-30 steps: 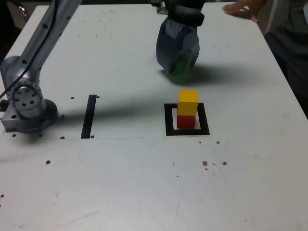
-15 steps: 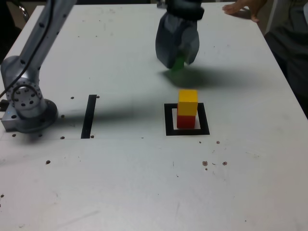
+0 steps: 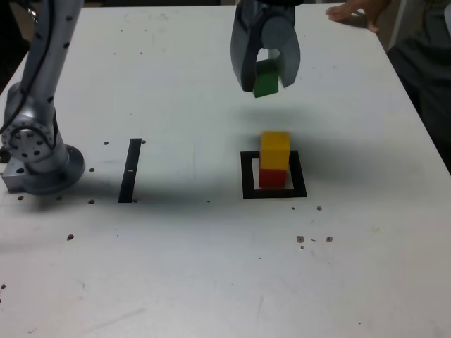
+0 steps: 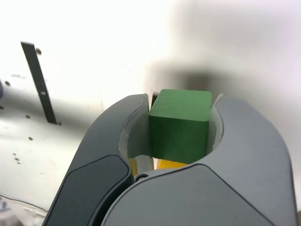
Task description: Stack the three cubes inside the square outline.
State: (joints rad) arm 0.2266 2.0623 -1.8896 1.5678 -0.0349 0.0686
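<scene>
The green cube [image 3: 266, 79] should go about 11 cm across next, over the yellow cube [image 3: 275, 150], and about 1 cm down before my gripper opens. It hangs behind the yellow cube in the exterior view, so if I opened now, it would drop beside the stack.
My gripper [image 3: 266, 81] hangs in the air over the table, shut on the green cube [image 3: 266, 79]. In the wrist view the green cube [image 4: 180, 124] sits clamped between the two grey fingers [image 4: 117, 136] of my gripper [image 4: 181, 127]. Nearer the camera in the exterior view, the yellow cube [image 3: 275, 150] rests on the red cube [image 3: 273, 177], both standing inside the black square outline [image 3: 246, 176]. A sliver of the yellow cube [image 4: 170, 164] shows under the green one in the wrist view.
A thin black strip [image 3: 130, 170] lies at the exterior view's left, near the arm's base [image 3: 39, 151]. A person's hand [image 3: 352, 10] rests at the table's far edge, and a person sits at the right edge [image 3: 430, 63]. Small dark specks dot the white table [image 3: 211, 267].
The gripper has lifted the green cube off the table, rising and moving toward the camera, nearer the stack. The yellow and red stack has not moved.
</scene>
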